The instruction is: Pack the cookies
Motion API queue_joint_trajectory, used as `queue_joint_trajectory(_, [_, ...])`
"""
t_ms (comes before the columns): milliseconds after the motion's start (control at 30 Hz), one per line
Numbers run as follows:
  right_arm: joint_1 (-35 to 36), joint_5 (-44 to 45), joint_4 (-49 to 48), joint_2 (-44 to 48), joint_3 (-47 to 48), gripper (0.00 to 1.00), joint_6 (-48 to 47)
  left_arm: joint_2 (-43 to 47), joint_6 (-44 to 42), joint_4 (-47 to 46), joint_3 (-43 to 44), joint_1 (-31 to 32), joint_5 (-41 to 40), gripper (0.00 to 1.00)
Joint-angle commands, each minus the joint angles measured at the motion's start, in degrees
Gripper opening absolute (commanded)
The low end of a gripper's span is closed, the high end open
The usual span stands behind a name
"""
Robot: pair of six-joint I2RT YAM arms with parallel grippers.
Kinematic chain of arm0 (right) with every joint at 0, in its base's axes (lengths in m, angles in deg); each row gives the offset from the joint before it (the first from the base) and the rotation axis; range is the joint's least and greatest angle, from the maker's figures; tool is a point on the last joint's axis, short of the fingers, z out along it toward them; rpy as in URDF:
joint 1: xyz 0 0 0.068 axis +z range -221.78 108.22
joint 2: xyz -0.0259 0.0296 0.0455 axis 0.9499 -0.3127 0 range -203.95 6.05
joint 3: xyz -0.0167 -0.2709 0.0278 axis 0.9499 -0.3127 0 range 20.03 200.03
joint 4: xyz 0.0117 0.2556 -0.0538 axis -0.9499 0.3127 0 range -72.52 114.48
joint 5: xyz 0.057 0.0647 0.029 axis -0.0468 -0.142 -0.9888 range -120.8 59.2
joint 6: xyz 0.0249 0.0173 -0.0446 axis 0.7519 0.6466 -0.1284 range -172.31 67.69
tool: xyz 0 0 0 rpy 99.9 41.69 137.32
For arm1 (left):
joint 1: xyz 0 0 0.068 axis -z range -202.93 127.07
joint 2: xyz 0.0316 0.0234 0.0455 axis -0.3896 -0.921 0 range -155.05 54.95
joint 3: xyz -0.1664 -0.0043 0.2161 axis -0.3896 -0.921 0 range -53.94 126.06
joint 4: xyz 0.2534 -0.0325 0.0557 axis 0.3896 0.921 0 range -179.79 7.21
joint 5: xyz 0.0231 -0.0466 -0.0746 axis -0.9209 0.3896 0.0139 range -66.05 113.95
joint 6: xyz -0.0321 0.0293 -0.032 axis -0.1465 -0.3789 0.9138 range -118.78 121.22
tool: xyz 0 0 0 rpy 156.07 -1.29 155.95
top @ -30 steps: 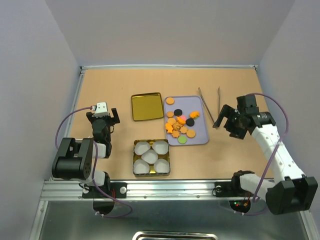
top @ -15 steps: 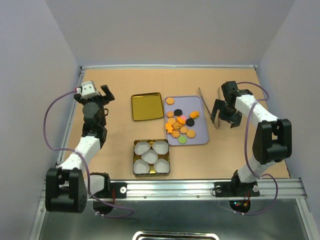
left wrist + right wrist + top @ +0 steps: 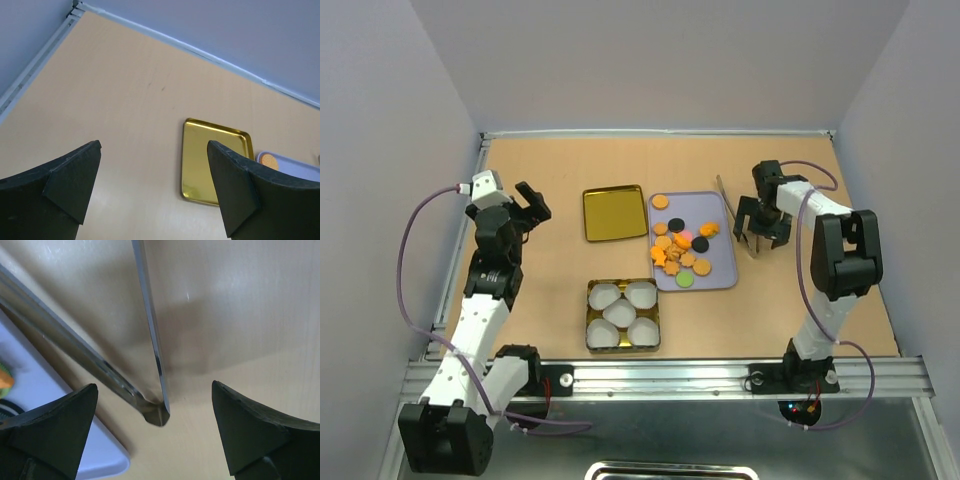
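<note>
My right gripper is to pick up the metal tongs next by the arms near their joined end (image 3: 751,243) (image 3: 145,399), so that their loose ends can pinch cookies.
The cookies (image 3: 681,246), mostly orange rounds and flowers with a few black, one green and one pink, lie on a lavender tray (image 3: 722,277). A gold tin (image 3: 590,346) in front of it holds several white paper cups. Metal tongs (image 3: 737,212) lie right of the tray; their joined end shows in the right wrist view (image 3: 156,414). My right gripper (image 3: 757,226) is open, hovering just above the tongs' joined end, its jaws on either side of it. My left gripper (image 3: 525,208) is open and empty, raised at the left of the table.
An empty gold lid (image 3: 614,212) lies left of the lavender tray, also in the left wrist view (image 3: 214,161). One orange cookie on the tray's edge (image 3: 270,160) shows there. Walls close in the table at the left, back and right.
My left arm has risen and swung toward the far left. My right arm has stretched forward and left, bringing its open gripper down over the tongs' joined end.
</note>
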Motion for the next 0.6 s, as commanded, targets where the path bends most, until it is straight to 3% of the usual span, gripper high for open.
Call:
queue_joint_trajectory(0, [0.13,-0.84,-3.83,-2.67,3.59,1.00,-0.73,4.20,2.19,4.52,-0.14,0.28,1.42,0.99])
queue_joint_trajectory(333, [0.22,-1.99,-5.59,-10.76,9.21,0.97,-0.65,3.95,5.43,6.63,0.03,0.19,3.36,0.99])
queue_joint_trajectory(433, [0.22,-2.16,-5.68,-12.35,10.18,0.89,-0.73,3.60,6.23,6.63,-0.23,0.19,4.41,0.99])
queue_joint_trajectory(567, [0.31,-2.08,-5.95,-12.79,9.31,0.60,-1.17,3.15,7.11,6.54,-0.67,0.28,5.38,0.99])
